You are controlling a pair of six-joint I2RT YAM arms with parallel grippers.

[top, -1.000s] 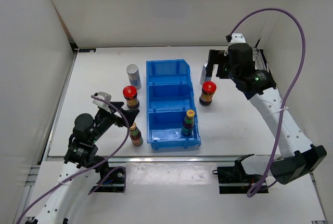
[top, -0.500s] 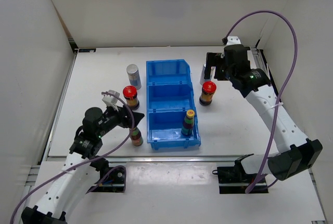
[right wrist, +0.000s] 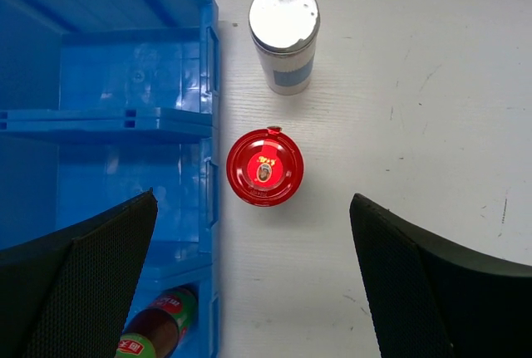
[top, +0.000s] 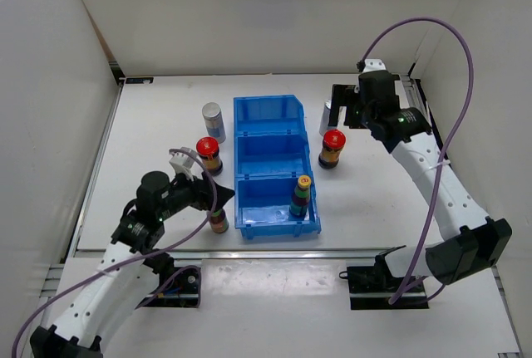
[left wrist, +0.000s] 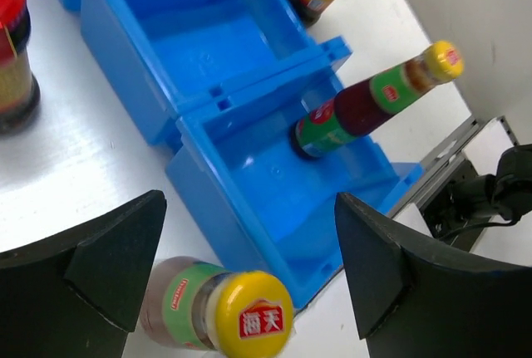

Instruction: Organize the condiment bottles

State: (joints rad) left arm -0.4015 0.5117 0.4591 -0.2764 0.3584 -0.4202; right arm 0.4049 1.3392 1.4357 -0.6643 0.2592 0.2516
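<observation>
The slim yellow-capped bottle needs to stand in the blue bin (top: pixel 264 113) on its base, so the left gripper should next grab the slim yellow-capped bottle by its body (top: pixel 219 223) and leave the base free.
My left gripper (top: pixel 214 198) is open, its jaws wide on either side of a slim yellow-capped bottle (top: pixel 219 219) standing left of the blue bin (top: pixel 264 113). In the left wrist view that bottle (left wrist: pixel 218 318) sits low between the fingers (left wrist: pixel 112 262), not gripped. A second slim yellow-capped bottle (top: pixel 300 196) stands in the bin's near compartment (left wrist: pixel 349 109). My right gripper (top: pixel 347 109) is open above a red-capped bottle (right wrist: pixel 264 168) and a silver-topped cylinder (right wrist: pixel 284 26) right of the bin. Another red-capped bottle (top: pixel 208 154) and silver-topped cylinder (top: pixel 214 120) stand left of the bin.
The bin's middle (top: pixel 270 157) and far (top: pixel 268 115) compartments hold nothing. White walls close in the table at left, back and right. The table's near edge rail (top: pixel 249 250) runs just below the bin.
My left gripper has moved right and forward until its open jaws flank the slim bottle by the bin. My right gripper has lowered slightly over the right-hand bottles.
</observation>
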